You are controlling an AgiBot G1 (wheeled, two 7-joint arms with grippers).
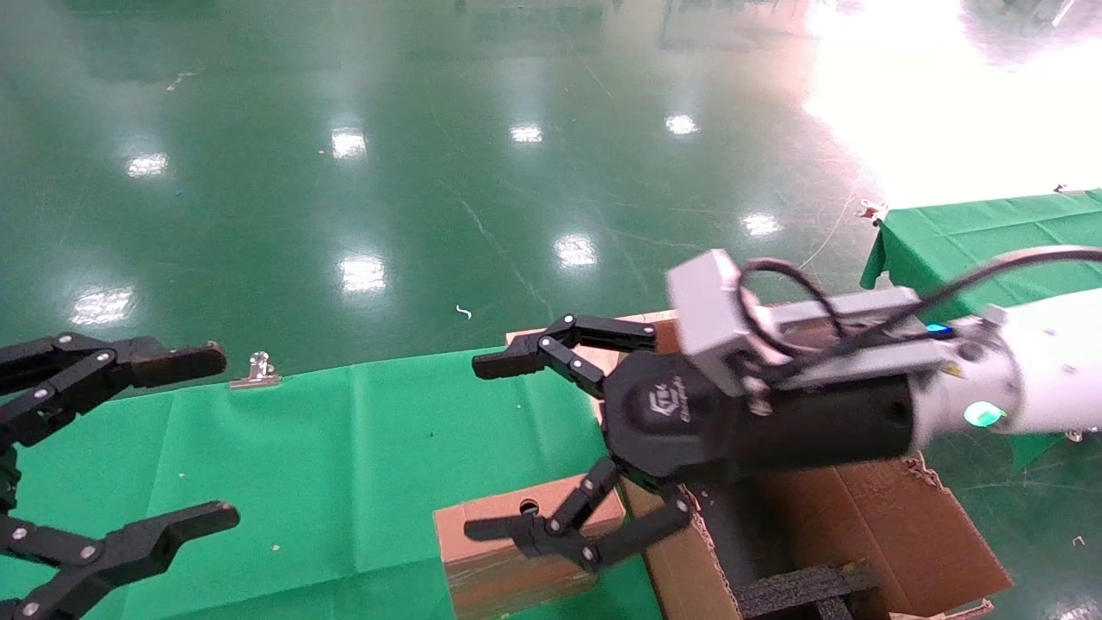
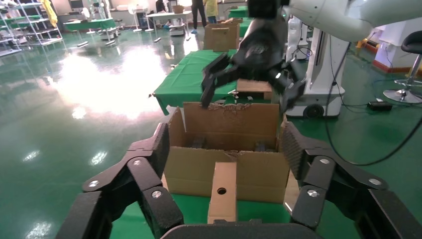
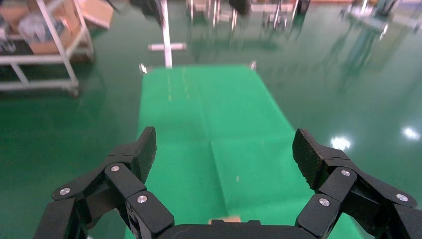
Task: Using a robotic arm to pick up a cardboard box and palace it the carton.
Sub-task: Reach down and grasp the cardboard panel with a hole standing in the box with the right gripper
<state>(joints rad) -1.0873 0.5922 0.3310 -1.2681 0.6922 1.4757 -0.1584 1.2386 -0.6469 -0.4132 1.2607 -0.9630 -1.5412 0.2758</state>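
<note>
My right gripper grabs the cardboard box across its narrow holed top (image 1: 558,492) next, to place it in the carton (image 1: 869,517).
The small cardboard box (image 1: 504,568) with a round hole stands on edge on the green table, against the large carton (image 1: 869,517). My right gripper (image 1: 491,448), on the white robotic arm (image 1: 1033,370), is open and empty. It hovers above the box, its lower finger crossing the box's top in the head view. In the left wrist view the box (image 2: 222,191) stands in front of the carton (image 2: 259,172), with the right gripper (image 2: 251,74) above them. In the right wrist view only a sliver of the box (image 3: 225,219) shows below the open right gripper (image 3: 224,149). My left gripper (image 1: 211,439) is open and empty at the table's left.
Black foam inserts (image 1: 801,585) lie inside the carton. A metal clip (image 1: 254,370) sits at the green table's (image 1: 344,448) far edge. A second green-covered table (image 1: 990,232) stands at the far right. Shiny green floor lies beyond.
</note>
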